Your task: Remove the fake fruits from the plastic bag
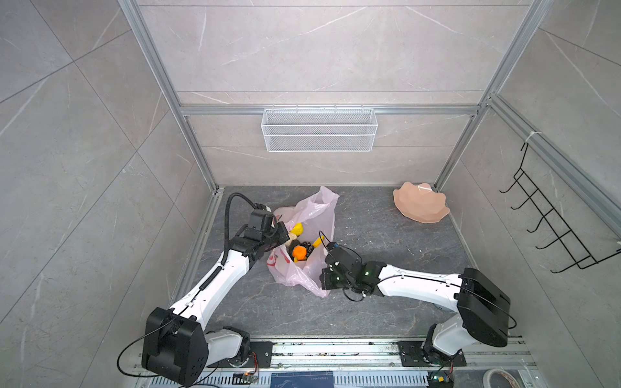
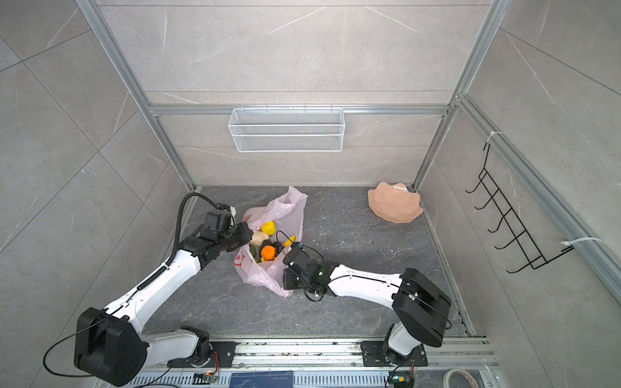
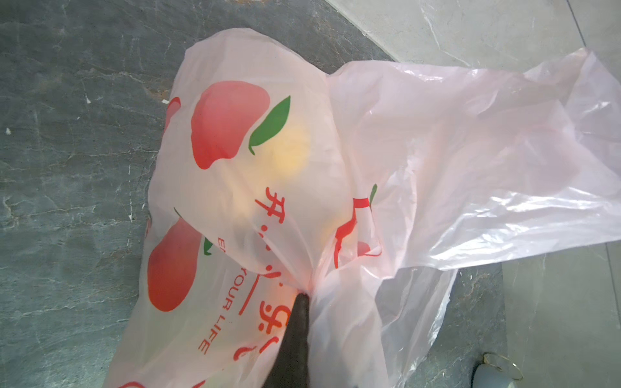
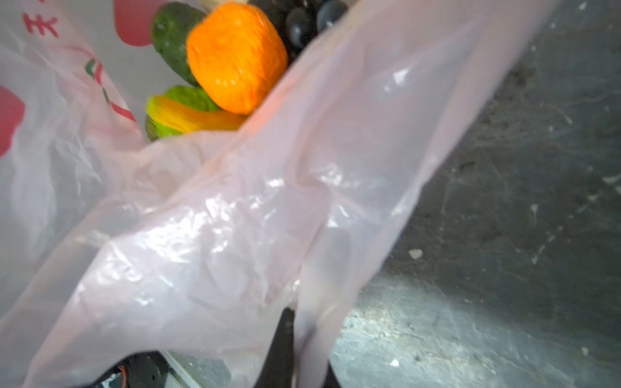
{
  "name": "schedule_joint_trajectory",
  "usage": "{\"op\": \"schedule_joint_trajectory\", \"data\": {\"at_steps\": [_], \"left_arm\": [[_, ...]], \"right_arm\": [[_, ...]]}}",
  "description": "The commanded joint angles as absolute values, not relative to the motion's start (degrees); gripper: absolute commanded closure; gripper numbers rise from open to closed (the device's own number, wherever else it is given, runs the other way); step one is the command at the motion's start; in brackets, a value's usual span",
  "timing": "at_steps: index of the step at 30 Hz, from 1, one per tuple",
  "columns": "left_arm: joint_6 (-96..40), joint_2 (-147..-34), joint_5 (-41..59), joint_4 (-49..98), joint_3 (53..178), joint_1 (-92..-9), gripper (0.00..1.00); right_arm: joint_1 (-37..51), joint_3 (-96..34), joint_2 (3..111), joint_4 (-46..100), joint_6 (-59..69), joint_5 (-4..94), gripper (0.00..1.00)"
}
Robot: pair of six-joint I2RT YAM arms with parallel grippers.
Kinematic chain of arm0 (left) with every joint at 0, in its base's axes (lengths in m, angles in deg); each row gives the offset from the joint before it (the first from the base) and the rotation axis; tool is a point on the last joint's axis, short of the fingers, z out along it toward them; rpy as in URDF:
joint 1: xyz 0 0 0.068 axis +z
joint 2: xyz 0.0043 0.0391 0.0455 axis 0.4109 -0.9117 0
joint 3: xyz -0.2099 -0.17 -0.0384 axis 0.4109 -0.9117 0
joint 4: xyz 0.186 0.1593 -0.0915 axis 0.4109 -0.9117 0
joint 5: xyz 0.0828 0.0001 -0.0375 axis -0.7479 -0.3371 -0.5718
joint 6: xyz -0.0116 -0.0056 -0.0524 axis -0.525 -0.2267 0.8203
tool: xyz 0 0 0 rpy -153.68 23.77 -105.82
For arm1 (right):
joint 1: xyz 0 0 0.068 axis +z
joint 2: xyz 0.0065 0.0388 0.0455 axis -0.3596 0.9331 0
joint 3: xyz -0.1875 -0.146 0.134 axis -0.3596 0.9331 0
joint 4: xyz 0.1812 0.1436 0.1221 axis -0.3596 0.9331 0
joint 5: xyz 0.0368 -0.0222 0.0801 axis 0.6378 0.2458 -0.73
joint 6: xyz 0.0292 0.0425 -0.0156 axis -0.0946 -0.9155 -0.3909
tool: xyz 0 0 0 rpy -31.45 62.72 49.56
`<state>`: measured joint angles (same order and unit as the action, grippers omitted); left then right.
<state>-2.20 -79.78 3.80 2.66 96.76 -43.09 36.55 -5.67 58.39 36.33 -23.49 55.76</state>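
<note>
The bag's printed rim is pinched by my fingers above the table. It stays held in my left gripper for now, until I lower the bag's rim.
The pale pink plastic bag [image 1: 321, 208] [image 2: 289, 208] lies left of the table's middle, its mouth held apart. Inside show the fake fruits: an orange [image 1: 299, 252] [image 4: 237, 57], a yellow fruit [image 1: 297, 229], a cream lumpy piece [image 2: 258, 238], dark grapes [image 2: 278, 248] [image 4: 302, 20], a banana [image 1: 317, 241] and green fruits [image 4: 171, 37]. My left gripper [image 3: 304, 297] is shut on the bag's printed rim [image 3: 235, 201] at its left side. At the bag's near right side, my right gripper [image 4: 292, 312] is shut on a fold of the plastic [image 4: 235, 218].
A peach scalloped plate [image 1: 421, 206] [image 2: 395, 206] sits in the back right corner. A white wire basket [image 1: 319, 129] hangs on the back wall. A black hook rack [image 1: 551, 218] hangs on the right wall. Aluminium frame rails border the dark stone table [image 1: 386, 235].
</note>
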Motion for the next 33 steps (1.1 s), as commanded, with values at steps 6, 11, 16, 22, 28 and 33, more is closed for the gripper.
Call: {"op": "schedule_joint_trajectory", "data": {"at_steps": [6, 11, 16, 22, 28, 33], "left_arm": [[8.45, -79.39, 16.42, 19.25, 87.20, -32.60, 1.00], [5.26, -78.75, 14.11, 12.17, 88.88, -31.74, 1.00], [2.56, -75.83, 7.02, -1.97, 90.71, -31.86, 0.81], [2.29, -69.81, 5.14, -10.58, 89.82, -35.36, 0.41], [9.94, -66.73, -10.38, -21.43, 92.89, -51.43, 0.19], [17.23, -71.10, -15.66, -24.26, 92.14, -57.13, 0.14]], "right_arm": [[36.84, 5.68, 60.50, 23.59, -27.01, 59.19, 0.99], [37.10, 4.84, 65.29, 22.04, -27.33, 59.16, 1.00], [39.27, 2.13, 67.47, 24.17, -25.90, 60.78, 0.99], [42.39, -1.70, 71.02, 26.45, -24.57, 61.57, 0.99], [45.75, -5.42, 74.16, 29.37, -23.43, 63.96, 0.99], [47.18, -6.68, 75.40, 29.59, -23.59, 64.60, 0.99]]}}
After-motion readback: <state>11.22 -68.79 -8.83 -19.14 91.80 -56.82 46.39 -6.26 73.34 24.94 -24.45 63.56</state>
